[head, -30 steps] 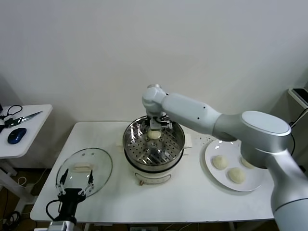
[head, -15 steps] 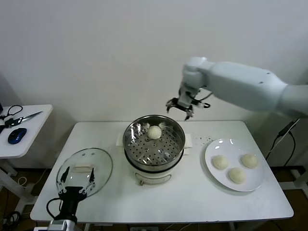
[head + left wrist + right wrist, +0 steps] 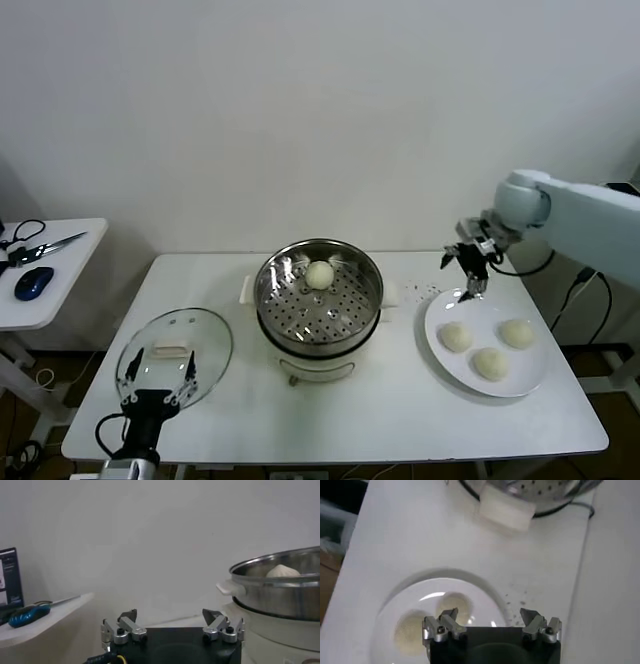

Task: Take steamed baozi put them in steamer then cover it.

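The right gripper should next grab the baozi nearest it on the white plate (image 3: 445,365) by its round sides, so that it can fill the steel steamer (image 3: 320,305).
The steel steamer (image 3: 320,305) stands mid-table on its white pot base, with one baozi (image 3: 319,274) lying at its far side. Three more baozi (image 3: 457,337) lie on a white plate (image 3: 445,365) at the right. My right gripper (image 3: 468,270) hangs open and empty above the plate's far edge. In the right wrist view this gripper (image 3: 489,614) is over the plate (image 3: 485,587), with a baozi (image 3: 451,604) below it. The glass cover (image 3: 205,340) lies flat at the front left. My left gripper (image 3: 158,392) is open at the cover's near edge.
A side table (image 3: 70,275) at the far left holds scissors and a blue mouse (image 3: 33,281). The left wrist view shows the steamer (image 3: 285,592) with the baozi (image 3: 282,571) inside. The steamer's white handle (image 3: 505,510) lies left of the plate.
My right gripper let go of a baozi in the steamer, rose, and swung right to above the plate. The left arm has not moved.
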